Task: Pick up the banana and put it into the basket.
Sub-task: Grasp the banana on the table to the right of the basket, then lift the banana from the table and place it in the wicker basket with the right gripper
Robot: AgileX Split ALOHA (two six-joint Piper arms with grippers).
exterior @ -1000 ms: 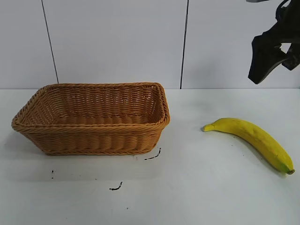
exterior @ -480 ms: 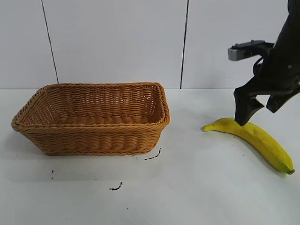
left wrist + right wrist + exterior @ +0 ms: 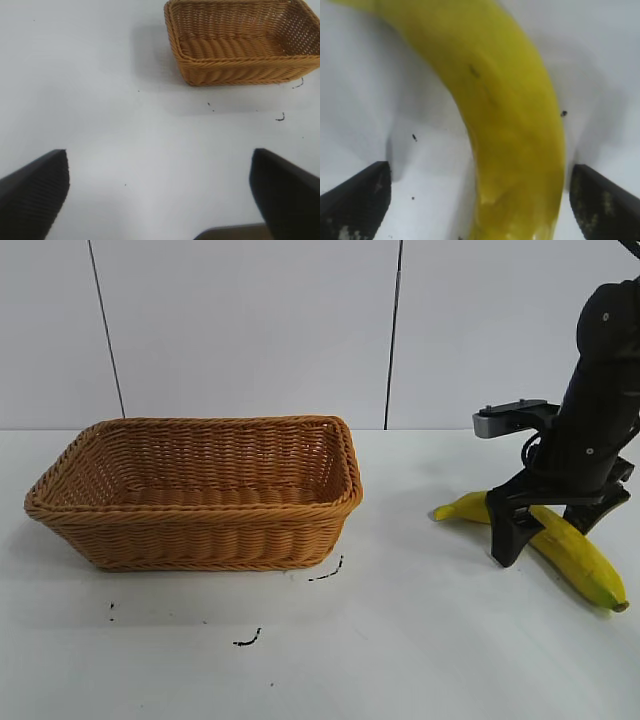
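I'll next grab the yellow banana by its middle (image 3: 519, 150) with my right gripper, for the wicker basket.
The yellow banana (image 3: 580, 558) lies on the white table at the right; it fills the right wrist view (image 3: 510, 125). My right gripper (image 3: 545, 535) has come down over the banana's middle, open, with one finger on each side of it and low at the table. In the right wrist view the gripper (image 3: 480, 200) straddles the banana, which lies nearer one finger (image 3: 605, 200) than the other. The tan wicker basket (image 3: 200, 530) stands at the left with nothing seen inside, also in the left wrist view (image 3: 240, 65). My left gripper (image 3: 160, 195) is open above bare table, outside the exterior view.
Small black marks (image 3: 248, 640) dot the table in front of the basket. A white panelled wall (image 3: 250, 330) stands behind. Bare table (image 3: 410, 570) lies between basket and banana.
My right gripper dropped from the upper right, high above the table, down over the banana's middle. The banana and basket have not moved.
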